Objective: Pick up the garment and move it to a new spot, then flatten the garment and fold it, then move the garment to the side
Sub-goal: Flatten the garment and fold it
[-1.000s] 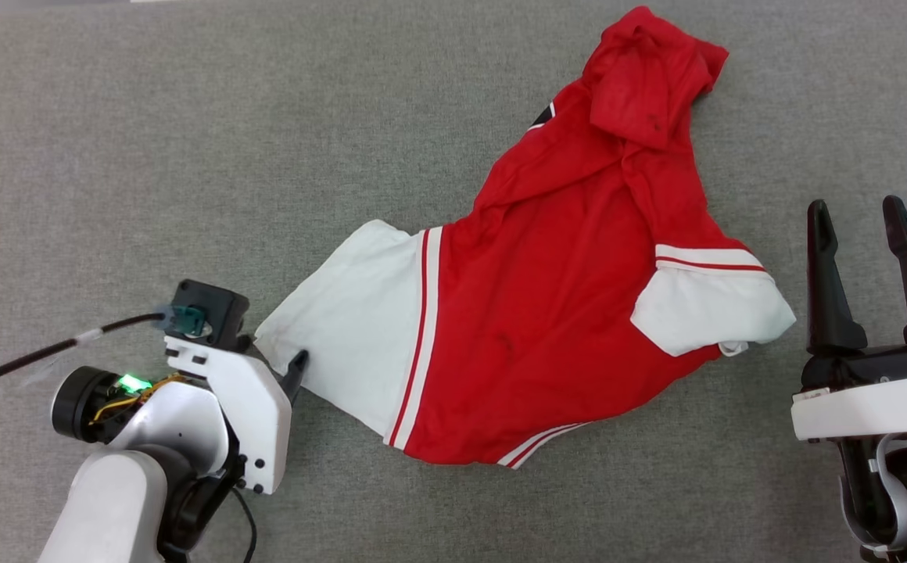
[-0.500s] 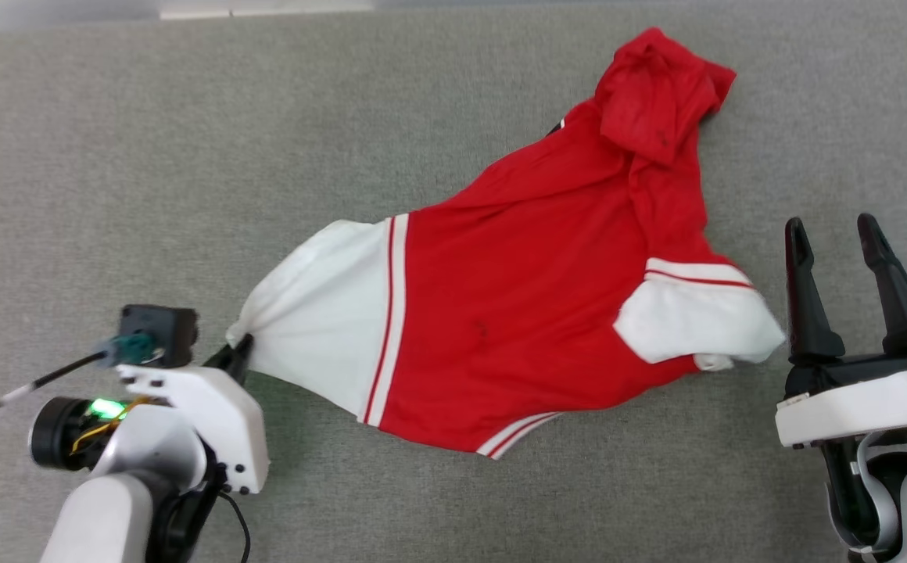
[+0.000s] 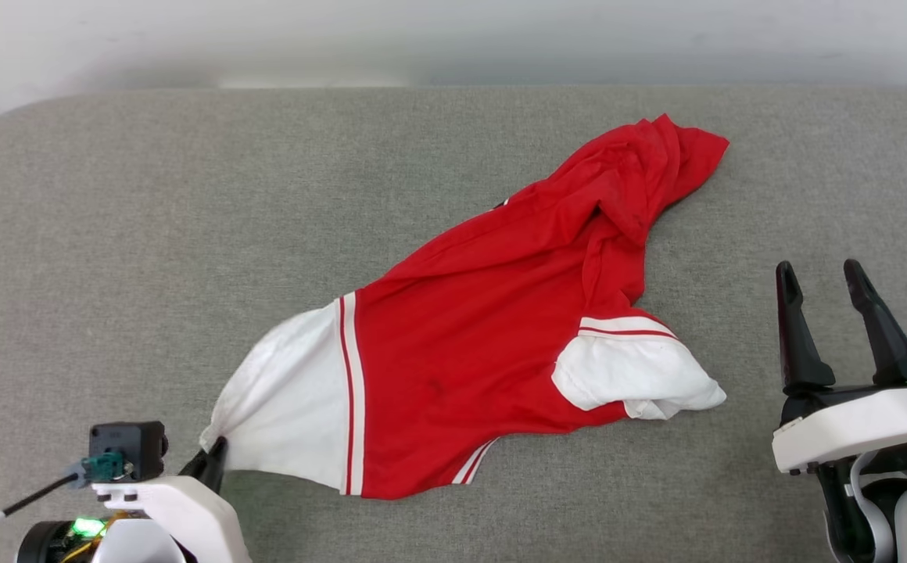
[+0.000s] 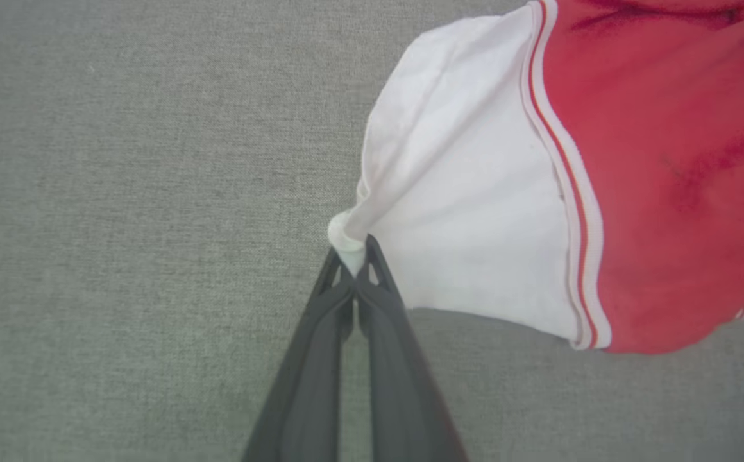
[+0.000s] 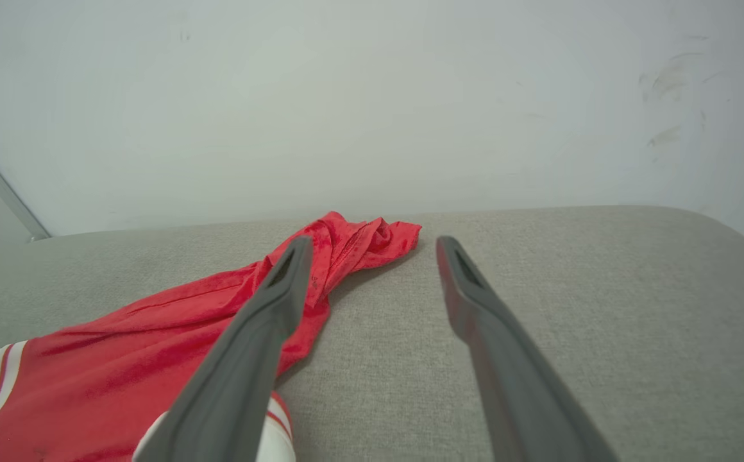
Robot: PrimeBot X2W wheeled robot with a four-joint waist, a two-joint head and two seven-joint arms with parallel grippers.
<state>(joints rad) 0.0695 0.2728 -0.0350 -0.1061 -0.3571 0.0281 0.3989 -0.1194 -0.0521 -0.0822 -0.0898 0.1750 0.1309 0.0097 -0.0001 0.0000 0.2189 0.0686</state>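
Observation:
The garment's loose white sleeve bunches up in folds and the far end of the garment's red body (image 3: pixel 478 347) is crumpled too, so my right gripper will grab the garment by its rumpled sleeve end (image 3: pixel 694 392) next.
The garment (image 3: pixel 485 344), a red shirt with white sleeves and red-and-white striped trim, lies rumpled and stretched out across the grey cushion. My left gripper (image 3: pixel 215 453) is shut on the tip of its white left sleeve (image 4: pixel 462 212) at the lower left, and the sleeve pulls taut into a point at my fingertips (image 4: pixel 354 260). The garment's far red end (image 5: pixel 353 247) is bunched up near the back. My right gripper (image 3: pixel 817 277) stands open to the right of the other white sleeve (image 3: pixel 633 379), with nothing between its fingers (image 5: pixel 263 333).
The grey upholstered cushion (image 3: pixel 148 219) has a rounded back edge, with a pale wall (image 5: pixel 346 96) behind it. Bare cushion stretches to the left of the garment and on the right around my right gripper. A black cable (image 3: pixel 0 516) runs from my left wrist.
My left gripper has shut on the white sleeve and drawn it leftward and toward me; the garment has stretched and shifted along. The head camera has tilted up, bringing the wall into view.

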